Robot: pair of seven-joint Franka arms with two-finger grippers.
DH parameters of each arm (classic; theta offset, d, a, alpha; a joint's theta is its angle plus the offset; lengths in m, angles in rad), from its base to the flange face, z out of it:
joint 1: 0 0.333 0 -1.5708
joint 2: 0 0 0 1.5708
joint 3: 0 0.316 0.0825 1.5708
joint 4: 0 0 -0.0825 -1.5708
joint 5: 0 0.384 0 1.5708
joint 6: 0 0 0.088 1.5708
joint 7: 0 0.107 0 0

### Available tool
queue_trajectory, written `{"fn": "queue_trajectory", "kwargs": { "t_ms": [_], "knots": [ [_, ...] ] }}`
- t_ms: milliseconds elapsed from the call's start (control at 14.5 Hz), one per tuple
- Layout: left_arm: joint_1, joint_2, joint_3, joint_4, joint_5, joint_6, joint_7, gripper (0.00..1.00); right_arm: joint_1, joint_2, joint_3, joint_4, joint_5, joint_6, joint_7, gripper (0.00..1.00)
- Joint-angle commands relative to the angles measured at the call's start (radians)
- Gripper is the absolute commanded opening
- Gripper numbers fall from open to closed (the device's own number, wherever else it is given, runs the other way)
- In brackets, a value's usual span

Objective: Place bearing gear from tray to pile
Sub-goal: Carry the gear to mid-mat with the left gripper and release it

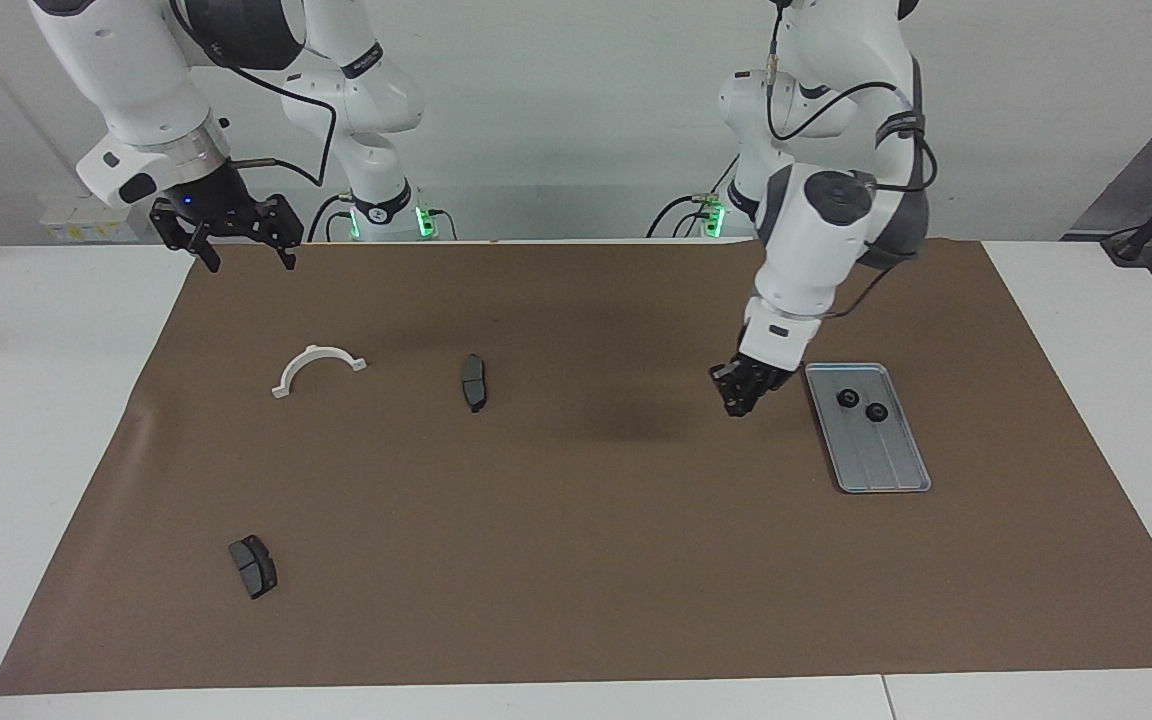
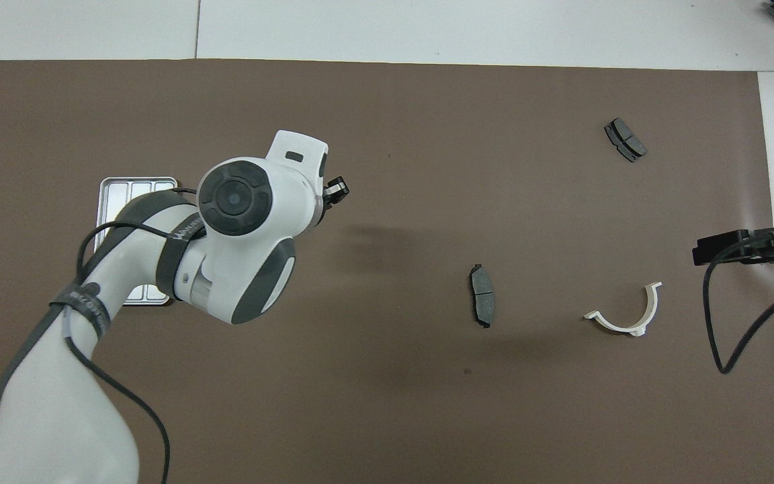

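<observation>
My left gripper is closed, and its fingertips are above the brown mat in the overhead view. It should keep holding the small dark piece and lower it about 7 cm first, then open to let it go.
The silver tray [image 1: 886,460] lies on the brown mat toward the left arm's end, and two black bearing gears [image 1: 847,398] [image 1: 876,411] sit in the part of it nearer the robots. My left gripper [image 1: 739,402] hangs low over the mat just beside the tray, tilted and shut on a small dark piece that looks like a third bearing gear. In the overhead view the left arm covers most of the tray [image 2: 135,185], and only the left gripper's tip [image 2: 337,190] shows. No pile shows on the mat. My right gripper [image 1: 236,250] waits open, raised over the mat's corner at the right arm's end.
A white half-ring bracket [image 1: 318,366] and a dark brake pad [image 1: 474,382] lie mid-mat. A second brake pad [image 1: 253,565] lies farther from the robots, toward the right arm's end. White table borders the brown mat [image 1: 576,560].
</observation>
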Motion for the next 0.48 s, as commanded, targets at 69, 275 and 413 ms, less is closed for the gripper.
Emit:
{"fn": "queue_trajectory", "kwargs": {
  "t_ms": [69, 275, 413],
  "knots": [
    [-0.065, 0.104, 0.025, 0.072, 0.06, 0.08, -0.252, 0.0, -0.017, -0.012, 0.004, -0.012, 0.021, 0.042, 0.018, 1.0],
    [-0.071, 0.121, 0.026, 0.057, 0.082, 0.145, -0.325, 0.02, -0.018, -0.011, 0.002, -0.012, 0.021, 0.044, 0.018, 1.0],
    [-0.071, 0.122, 0.025, 0.025, 0.083, 0.182, -0.325, 0.11, -0.031, -0.011, 0.003, -0.016, 0.024, 0.041, 0.016, 1.0]
  ]
}}
